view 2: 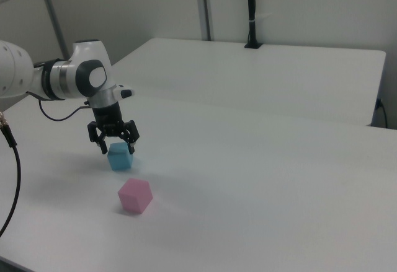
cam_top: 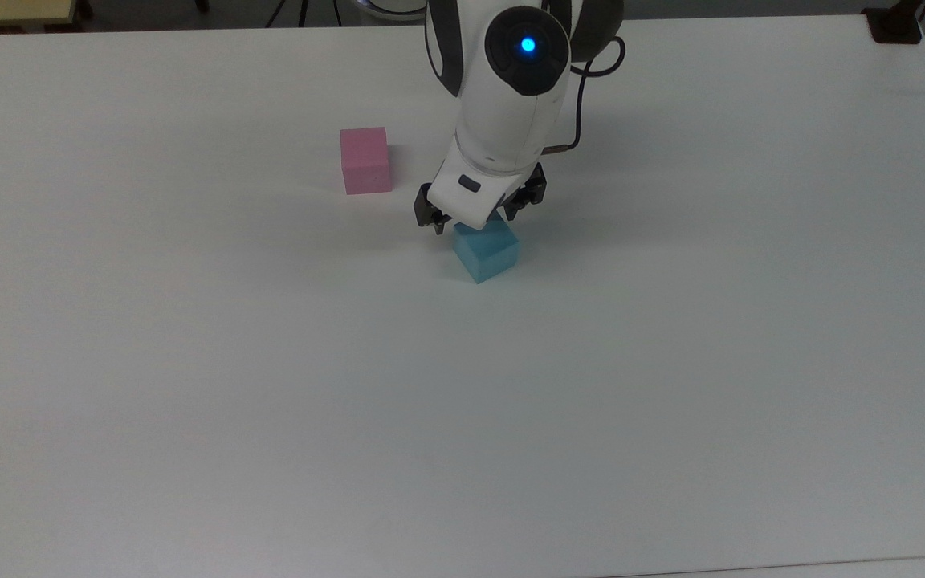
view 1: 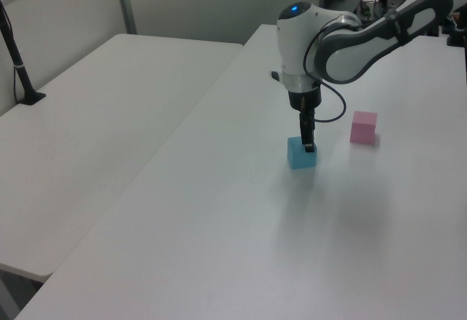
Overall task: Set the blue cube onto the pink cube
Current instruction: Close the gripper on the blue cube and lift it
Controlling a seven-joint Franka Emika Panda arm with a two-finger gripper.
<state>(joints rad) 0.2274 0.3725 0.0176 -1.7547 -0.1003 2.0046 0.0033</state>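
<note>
My gripper will grab the blue cube point(view 1: 299, 157) by its opposite sides next, so that it can go on top of the pink cube point(view 1: 363, 127).
The blue cube point(cam_top: 488, 252) point(view 1: 299, 157) point(view 2: 120, 158) rests on the white table point(cam_top: 462, 417), near the middle. My gripper point(cam_top: 474, 220) point(view 1: 309, 145) point(view 2: 116, 149) hangs open right over it. In the right view one fingertip stands at each side of the cube's top, with small gaps to its faces. The pink cube point(cam_top: 364, 160) point(view 1: 363, 127) point(view 2: 135, 196) sits on the table by itself, up and to the top view's left of the blue cube, with nothing on it.
A second white table point(view 1: 95, 108) adjoins this one at the left view's left, with a black post point(view 1: 18, 65) on it. A dark cable point(cam_top: 583, 96) loops from the arm's wrist. A dark clamp point(cam_top: 894, 24) sits at the top view's far right corner.
</note>
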